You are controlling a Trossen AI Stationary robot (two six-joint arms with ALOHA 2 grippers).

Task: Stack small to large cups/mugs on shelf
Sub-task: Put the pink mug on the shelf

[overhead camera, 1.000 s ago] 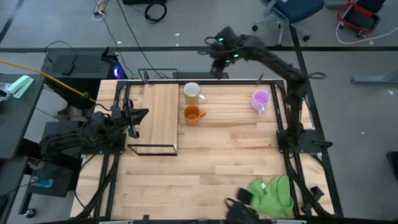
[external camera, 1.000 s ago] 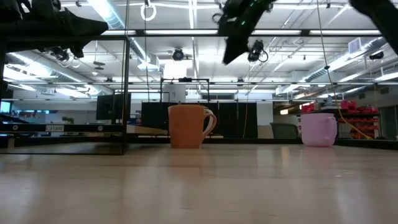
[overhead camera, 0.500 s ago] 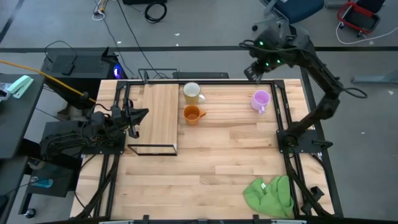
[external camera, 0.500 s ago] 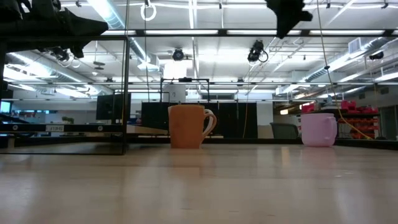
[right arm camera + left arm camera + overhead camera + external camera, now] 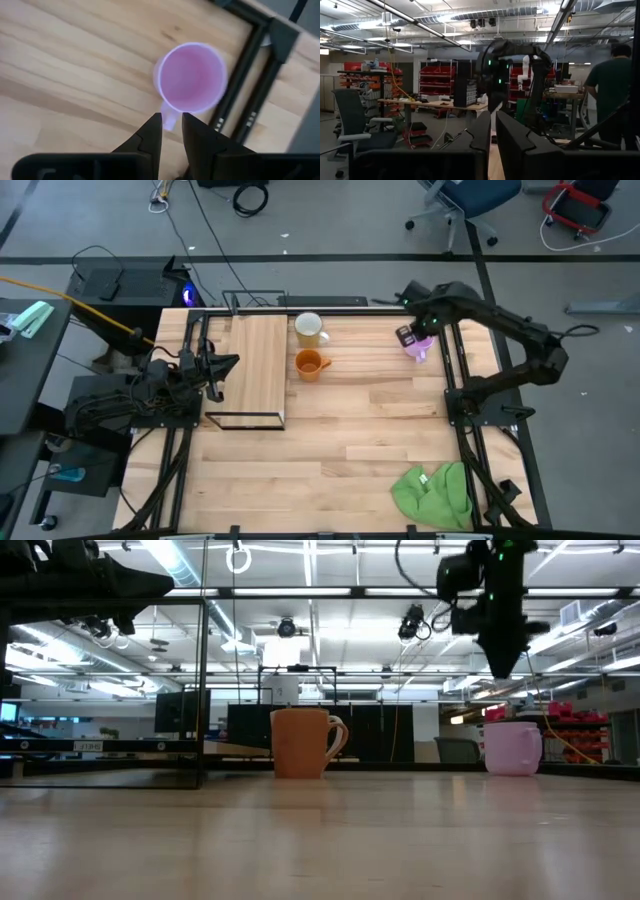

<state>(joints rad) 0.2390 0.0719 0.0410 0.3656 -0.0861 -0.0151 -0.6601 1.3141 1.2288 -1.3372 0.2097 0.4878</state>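
My right gripper should pick up the light purple mug next by the side of its rim [image 5: 159,80]. That leaves the light purple mug's handle [image 5: 169,119] free for stacking.
Three mugs stand upright on their bases on the wooden table: a cream mug [image 5: 309,329] at the far side, an orange mug [image 5: 311,364] just in front of it, and a light purple mug [image 5: 421,345] at the far right. The shelf [image 5: 258,365], a light-wood plank on a black wire frame, stands left of the cream and orange mugs. My right gripper [image 5: 409,337] hangs open above the purple mug [image 5: 192,77], pointing down, its fingertips over the mug's handle [image 5: 169,119] and well clear of it in the low view. My left gripper [image 5: 228,363] rests at the table's left edge, shut and holding nothing.
A crumpled green cloth [image 5: 435,492] lies at the near right corner. The black frame rail [image 5: 245,85] runs close beside the purple mug on its right. Bare tabletop [image 5: 350,440] stretches between the mugs and the near edge.
My right gripper has swung from high beyond the table's far edge toward the right and come down over the purple mug, tipping to point downward and rolling as it went. The mugs have stayed in place.
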